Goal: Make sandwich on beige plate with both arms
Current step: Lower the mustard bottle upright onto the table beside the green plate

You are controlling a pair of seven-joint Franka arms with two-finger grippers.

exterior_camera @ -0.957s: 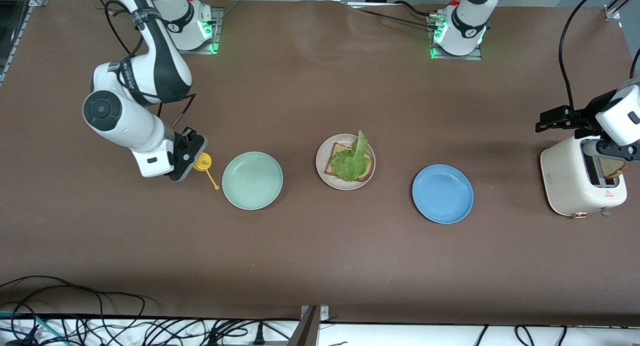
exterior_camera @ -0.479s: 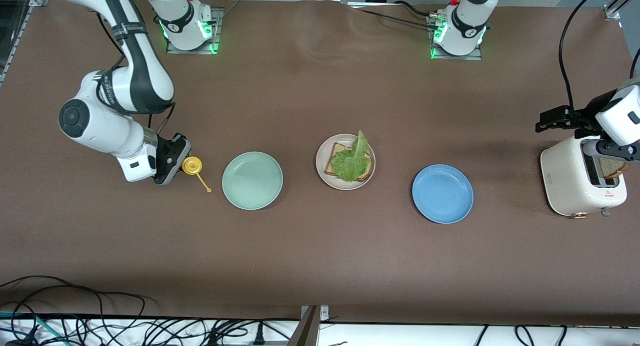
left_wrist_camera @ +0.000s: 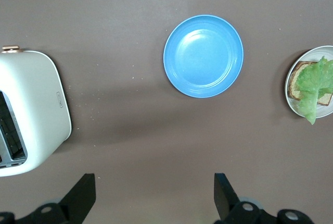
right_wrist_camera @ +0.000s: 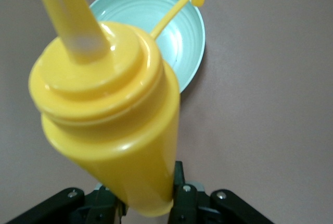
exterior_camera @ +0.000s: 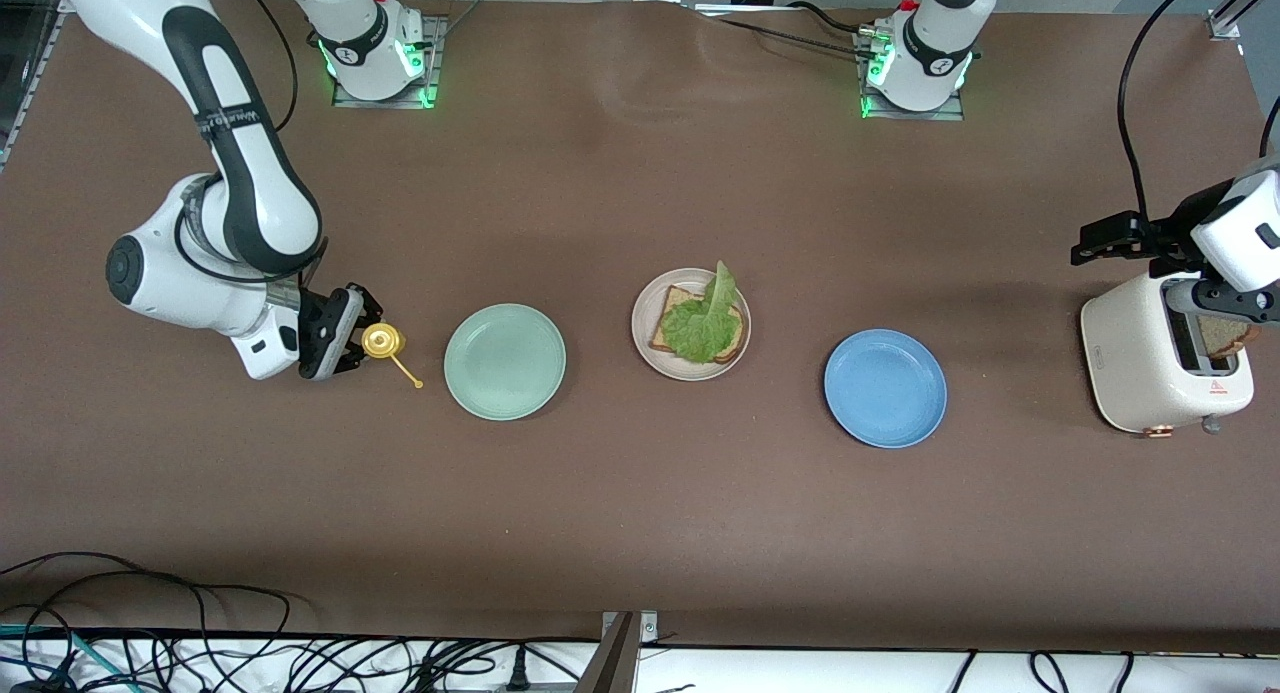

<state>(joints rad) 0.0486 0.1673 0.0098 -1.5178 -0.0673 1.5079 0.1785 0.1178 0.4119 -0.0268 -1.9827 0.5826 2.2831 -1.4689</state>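
The bottle hangs tipped above the table, its cap facing the front view, so my right gripper should lower the yellow squeeze bottle point(exterior_camera: 382, 341) point(right_wrist_camera: 114, 125) about 6 cm first, then let go of it.
The beige plate point(exterior_camera: 641, 318) sits mid-table and carries a brown bread slice point(exterior_camera: 672, 303) with a ruffled lettuce leaf point(exterior_camera: 700, 325) lying on top. The plate point(left_wrist_camera: 287, 86) and the lettuce point(left_wrist_camera: 315, 86) also show in the left wrist view. Another brown slice point(exterior_camera: 1222, 335) stands in the toaster slot. My left gripper point(exterior_camera: 1215, 301) hangs open over the toaster with nothing between its fingers point(left_wrist_camera: 152, 182). My right gripper point(exterior_camera: 345, 341) is shut on a yellow squeeze bottle point(exterior_camera: 382, 341) beside the mint green plate. The bottle point(right_wrist_camera: 114, 125) fills the right wrist view, gripped at its base point(right_wrist_camera: 148, 198).
A mint green plate point(exterior_camera: 505, 361) lies toward the right arm's end and a blue plate point(exterior_camera: 885, 388) toward the left arm's end. The white toaster point(exterior_camera: 1150, 363) stands at the left arm's end. Cables run along the table edge nearest the front camera.
My right arm has carried the yellow bottle a little away from the mint green plate, toward its own end of the table. The left arm has stayed still.
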